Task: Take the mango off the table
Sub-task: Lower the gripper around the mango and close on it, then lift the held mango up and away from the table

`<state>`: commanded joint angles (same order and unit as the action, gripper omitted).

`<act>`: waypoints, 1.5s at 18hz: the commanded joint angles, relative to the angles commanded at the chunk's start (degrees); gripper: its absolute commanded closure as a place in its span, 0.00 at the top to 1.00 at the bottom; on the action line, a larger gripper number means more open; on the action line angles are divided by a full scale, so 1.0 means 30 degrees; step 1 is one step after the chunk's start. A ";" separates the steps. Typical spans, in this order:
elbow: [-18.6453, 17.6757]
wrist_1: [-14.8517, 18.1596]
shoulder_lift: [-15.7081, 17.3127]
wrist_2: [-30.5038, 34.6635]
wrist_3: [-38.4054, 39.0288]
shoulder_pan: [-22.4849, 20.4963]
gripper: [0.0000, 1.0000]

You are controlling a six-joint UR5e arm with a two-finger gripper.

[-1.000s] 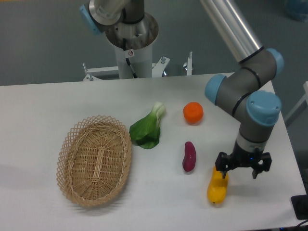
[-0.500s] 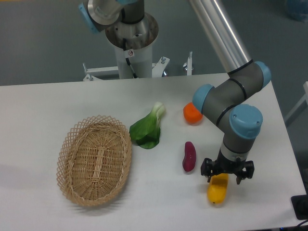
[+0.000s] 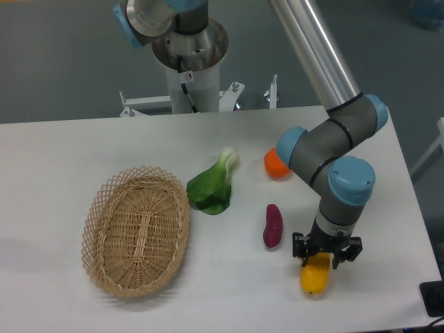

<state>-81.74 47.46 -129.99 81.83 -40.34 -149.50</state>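
Note:
I should pick up the mango by its upper end (image 3: 318, 261).
The mango (image 3: 314, 277), a smooth yellow-orange fruit, lies on the white table (image 3: 62, 152) near its front right edge. My gripper (image 3: 321, 258) points straight down over the mango's far end. Its dark fingers (image 3: 302, 254) stand on either side of that end, closed on it, and the fruit still rests on the tabletop. The gripper body hides the mango's upper end.
A dark purple sweet potato (image 3: 272, 225) lies just left of the gripper. A round orange fruit (image 3: 273, 164) sits partly behind my arm's elbow. A green leafy vegetable (image 3: 211, 186) and a wicker basket (image 3: 137, 230) lie to the left. The table's right edge is near.
The arm has swung left and come down, bringing the gripper from right of the mango to directly over its far end. The mango has stayed where it was.

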 joint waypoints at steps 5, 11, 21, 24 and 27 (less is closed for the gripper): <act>0.0117 0.0000 0.0175 0.0000 -0.0088 -0.0029 0.52; 0.0118 0.1546 0.3217 0.1257 -0.2394 -0.1286 0.53; 0.0293 0.8845 0.6532 0.1406 -0.9982 -0.5590 0.53; 0.0264 0.9372 0.7086 0.1406 -1.1072 -0.6502 0.54; 0.0235 0.9580 0.7266 0.1406 -1.1338 -0.6767 0.54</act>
<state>-81.04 76.20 -108.19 86.04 -74.35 -169.80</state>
